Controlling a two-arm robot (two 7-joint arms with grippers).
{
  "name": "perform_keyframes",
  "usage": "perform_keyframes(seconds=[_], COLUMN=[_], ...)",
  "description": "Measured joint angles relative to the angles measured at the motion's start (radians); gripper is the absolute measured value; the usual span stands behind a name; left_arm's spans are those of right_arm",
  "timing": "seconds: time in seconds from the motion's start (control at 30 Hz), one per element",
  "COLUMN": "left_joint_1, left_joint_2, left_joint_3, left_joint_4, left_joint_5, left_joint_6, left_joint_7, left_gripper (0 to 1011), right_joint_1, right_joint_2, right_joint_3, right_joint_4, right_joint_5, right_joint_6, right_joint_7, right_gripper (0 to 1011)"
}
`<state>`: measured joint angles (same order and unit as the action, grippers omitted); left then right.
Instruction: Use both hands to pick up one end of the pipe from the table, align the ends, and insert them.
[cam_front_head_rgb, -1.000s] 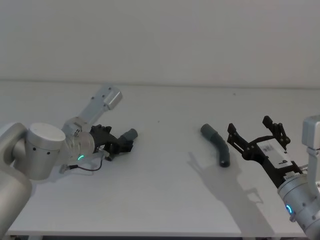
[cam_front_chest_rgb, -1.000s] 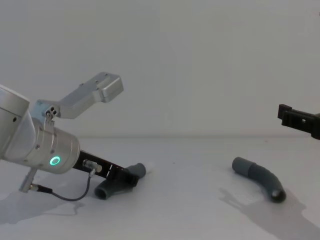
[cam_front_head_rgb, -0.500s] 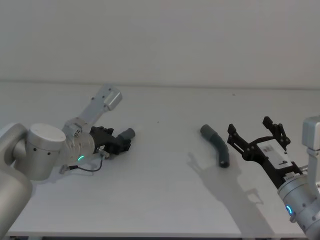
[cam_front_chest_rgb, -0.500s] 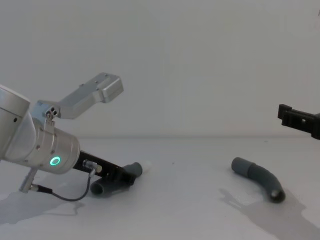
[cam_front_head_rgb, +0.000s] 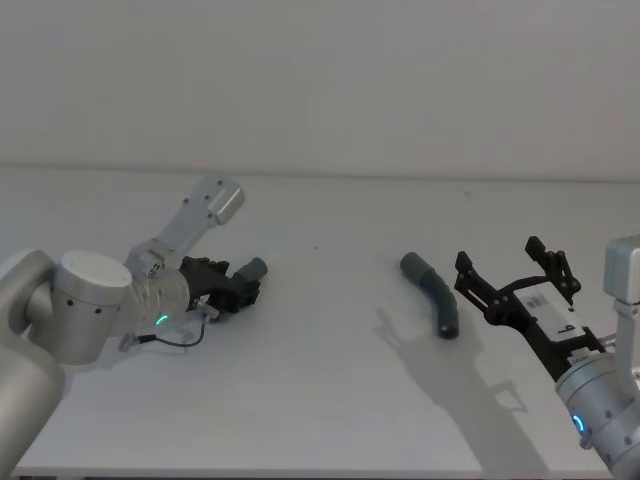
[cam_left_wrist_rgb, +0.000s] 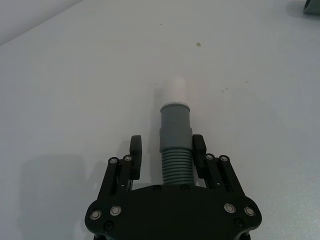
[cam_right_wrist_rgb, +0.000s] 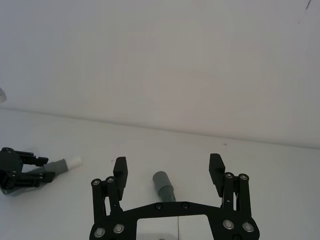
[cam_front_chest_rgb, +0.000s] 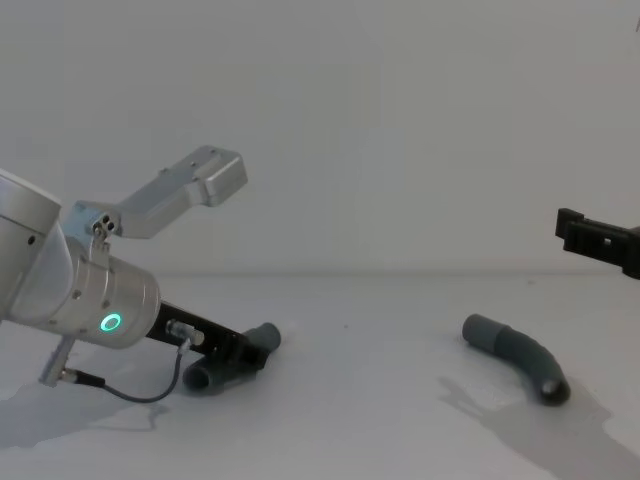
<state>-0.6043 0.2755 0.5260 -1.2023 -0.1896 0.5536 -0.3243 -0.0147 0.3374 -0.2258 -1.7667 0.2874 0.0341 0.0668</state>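
I will next grab the pipe by its ribbed part (cam_left_wrist_rgb: 177, 166) with my left gripper, which leaves the pipe's white tip free to slide into the other piece.
The white-tipped pipe piece (cam_left_wrist_rgb: 175, 135) lies on the table (cam_front_head_rgb: 320, 380) at the left. My left gripper (cam_front_head_rgb: 238, 288) is low over it, open, with the fingers (cam_left_wrist_rgb: 136, 150) on either side of the ribbed part. A gap shows on one side. The grey sleeve and white tip (cam_left_wrist_rgb: 172, 90) stick out ahead of the fingers. The other pipe piece (cam_front_head_rgb: 433, 297), curved with a smooth collar (cam_right_wrist_rgb: 161, 179), lies to the right. My right gripper (cam_front_head_rgb: 498, 252) hovers wide open just right of it and above the table, with nothing between its fingers (cam_right_wrist_rgb: 120, 165).
A silver bracket (cam_front_head_rgb: 212, 200) on the left arm rises above the left gripper. The table's far edge meets a plain pale wall (cam_front_head_rgb: 320, 80). Bare table lies between the two pipe pieces (cam_front_chest_rgb: 515, 355).
The left gripper has closed partway without moving, the white-tipped piece has shifted slightly to the left, and the tip has drawn back in the chest view. The right gripper has barely moved.
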Motion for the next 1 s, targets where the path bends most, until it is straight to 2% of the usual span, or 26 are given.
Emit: perform_keyframes(seconds=[1.0], left_joint_1=[0.0], left_joint_2=[0.0], left_joint_3=[0.0], left_joint_4=[0.001], left_joint_5=[0.0], left_joint_6=[0.001], left_joint_7=[0.0], left_gripper=[409], right_joint_1=[0.0], right_joint_2=[0.0], right_joint_3=[0.0], right_joint_4=[0.0], right_joint_5=[-0.001], right_joint_6=[0.0], right_joint_7=[0.0], right_gripper=[1001])
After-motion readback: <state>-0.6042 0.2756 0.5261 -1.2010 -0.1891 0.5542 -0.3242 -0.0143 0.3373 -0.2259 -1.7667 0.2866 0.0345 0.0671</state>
